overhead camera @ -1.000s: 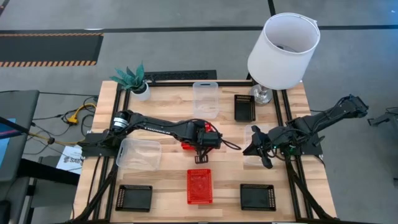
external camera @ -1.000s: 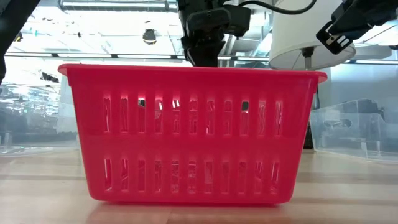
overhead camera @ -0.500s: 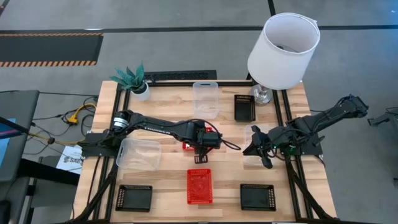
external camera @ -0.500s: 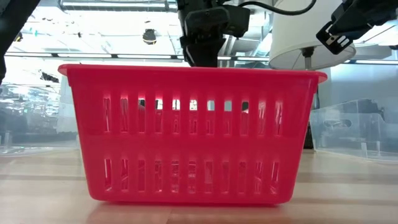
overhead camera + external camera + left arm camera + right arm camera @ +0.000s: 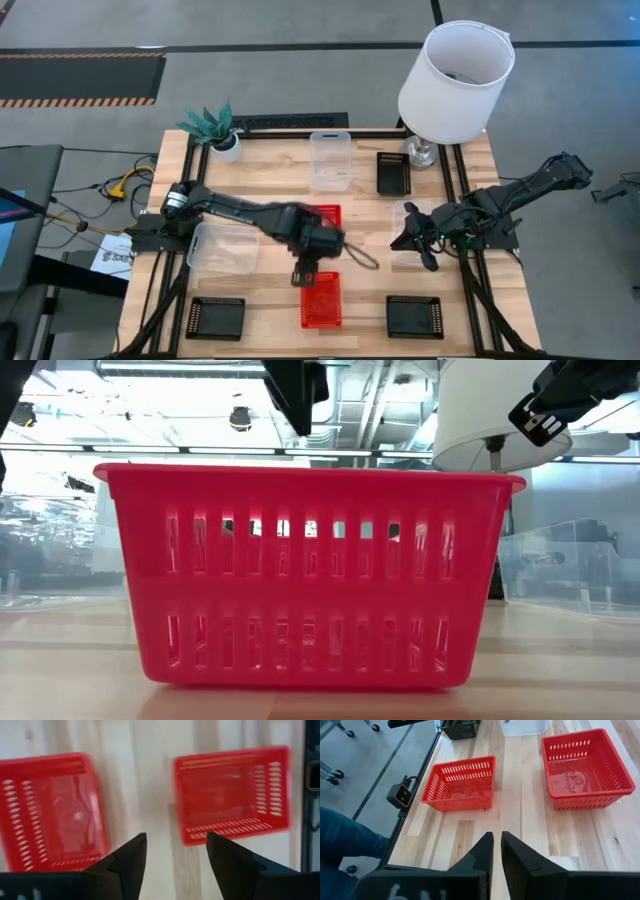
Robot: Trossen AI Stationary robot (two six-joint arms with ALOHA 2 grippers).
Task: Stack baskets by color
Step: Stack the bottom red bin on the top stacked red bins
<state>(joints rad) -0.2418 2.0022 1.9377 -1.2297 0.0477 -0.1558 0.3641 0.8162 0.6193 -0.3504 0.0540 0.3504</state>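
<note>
My left gripper grabs the front red basket by its short end (image 5: 328, 274) next, to stack it on the middle red basket (image 5: 329, 213).
Two red baskets rest flat on the table: one at its middle (image 5: 328, 214) (image 5: 232, 795), one near the front edge (image 5: 322, 304) (image 5: 50, 810), which fills the low view (image 5: 310, 575). My left gripper (image 5: 303, 277) (image 5: 175, 845) hangs open above the gap between them, pointing down and touching neither. My right gripper (image 5: 412, 238) (image 5: 496, 840) waits at the right side, shut, with nothing in it. Clear baskets lie at the far middle (image 5: 330, 160) and at the left (image 5: 222, 248). Black baskets sit far right (image 5: 393, 172), near left (image 5: 215, 317) and near right (image 5: 415, 317).
A white lampshade (image 5: 457, 80) stands at the far right corner and a small potted plant (image 5: 215, 128) at the far left. Another clear basket (image 5: 560, 575) lies at the right under my right arm. Bare wood shows between the two red baskets.
My left gripper has opened and let go of the red basket at the table's middle. It has then risen and swung toward the near edge, and now hangs between the two red baskets. The released basket stays on the table.
</note>
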